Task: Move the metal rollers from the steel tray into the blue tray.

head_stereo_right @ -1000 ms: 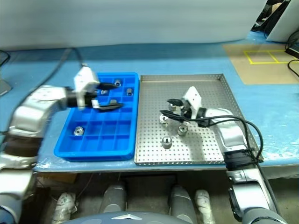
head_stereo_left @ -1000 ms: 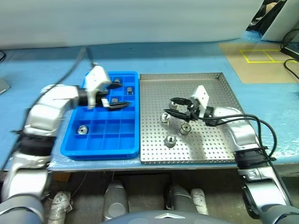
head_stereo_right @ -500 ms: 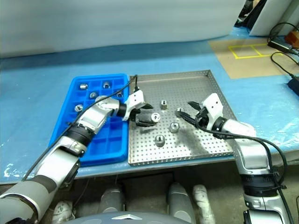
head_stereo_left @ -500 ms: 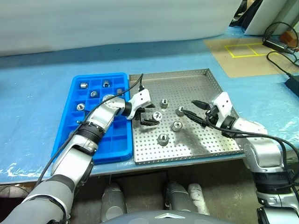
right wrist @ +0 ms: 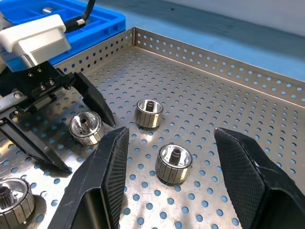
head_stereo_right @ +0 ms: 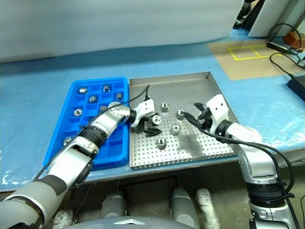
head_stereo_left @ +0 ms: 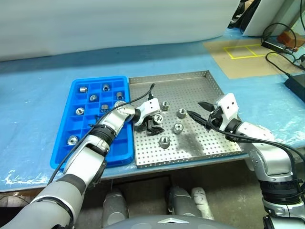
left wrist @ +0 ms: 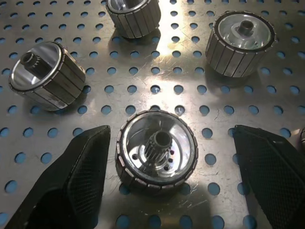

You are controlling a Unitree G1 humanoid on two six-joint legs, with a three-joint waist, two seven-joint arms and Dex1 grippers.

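Note:
My left gripper has its fingers beside the roller's ridged sides, low over the steel tray's bottom with its holes, and needs to close on the roller now.
The steel tray (head_stereo_left: 209, 143) lies in the middle, with the blue tray (head_stereo_left: 64, 148) against its left side. Several metal rollers stand on the perforated floor. My left gripper (head_stereo_left: 155, 124) is low over the tray's left part, open, its fingers (left wrist: 71, 181) on either side of one roller (left wrist: 157, 150) without closing on it. My right gripper (head_stereo_left: 195, 109) hovers open and empty over the tray's right half, pointing at a roller (right wrist: 174, 163) just beyond its fingertips. Other rollers (head_stereo_left: 166, 104) (head_stereo_left: 164, 140) lie loose nearby. The blue tray holds several rollers (head_stereo_left: 83, 89) in its compartments.
Blue sheeting covers the table (head_stereo_left: 38, 71) around both trays. A brown board with yellow tape (head_stereo_left: 238, 50) and cables (head_stereo_left: 286, 43) lie far right. The left arm's cable (head_stereo_left: 143, 95) arcs over the tray's left rim.
The camera has shifted. My left gripper came from over the blue tray to the steel tray and sank around a roller. The right gripper drew back a little toward the right.

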